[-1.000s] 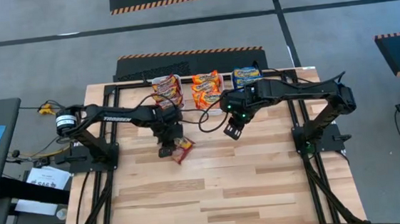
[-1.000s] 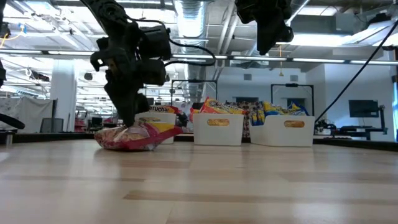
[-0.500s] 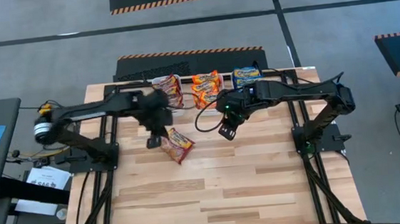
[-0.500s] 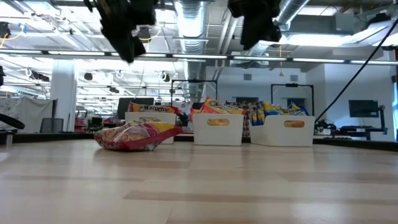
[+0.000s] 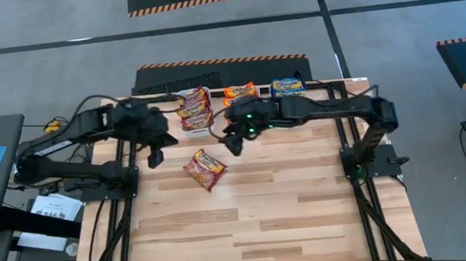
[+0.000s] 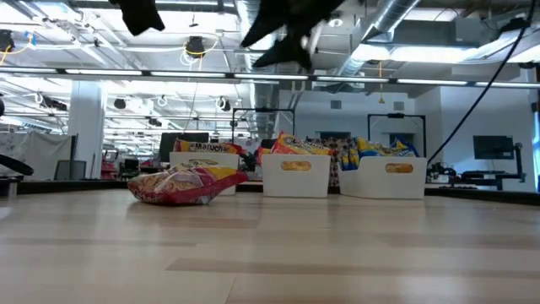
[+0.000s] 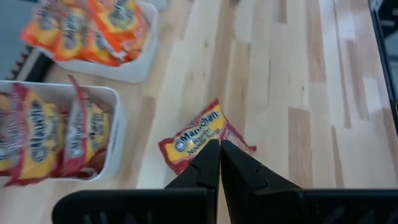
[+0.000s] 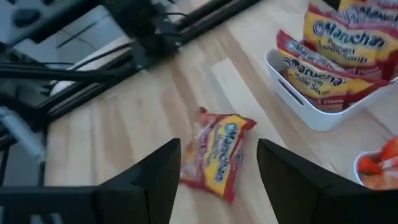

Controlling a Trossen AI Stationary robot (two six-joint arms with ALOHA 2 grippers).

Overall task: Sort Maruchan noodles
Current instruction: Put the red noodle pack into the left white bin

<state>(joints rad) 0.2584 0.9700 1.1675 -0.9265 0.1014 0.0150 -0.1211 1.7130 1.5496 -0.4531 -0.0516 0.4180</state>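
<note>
My right gripper grips the maroon packet by the edge where its label text ends next, to sort it into the maroon packets' bin.
A maroon Maruchan noodles packet (image 5: 205, 168) lies flat on the wooden table, left of centre; the low view shows this packet (image 6: 184, 184) resting on its underside. My left gripper (image 5: 153, 158) hangs shut, high above the table and left of the packet, its closed fingertips (image 7: 219, 155) pointing toward it. My right gripper (image 5: 236, 144) is open in the air just right of and beyond the packet. In its wrist view the packet (image 8: 217, 158) shows between and beyond the two spread fingers (image 8: 158, 171), untouched.
Three white bins stand in a row at the far edge: one with maroon packets (image 5: 194, 108), one with orange packets (image 5: 238, 93), one with blue packets (image 5: 288, 86). Black frame rails (image 5: 121, 189) run along both sides. Bare wood lies between the packet and the near edge.
My left gripper, shut throughout, has risen from the maroon packet and drawn back toward the table's left edge, tipping up. The packet stays lying on the table. My right gripper has moved left toward the packet, tipped up toward level, and opened.
</note>
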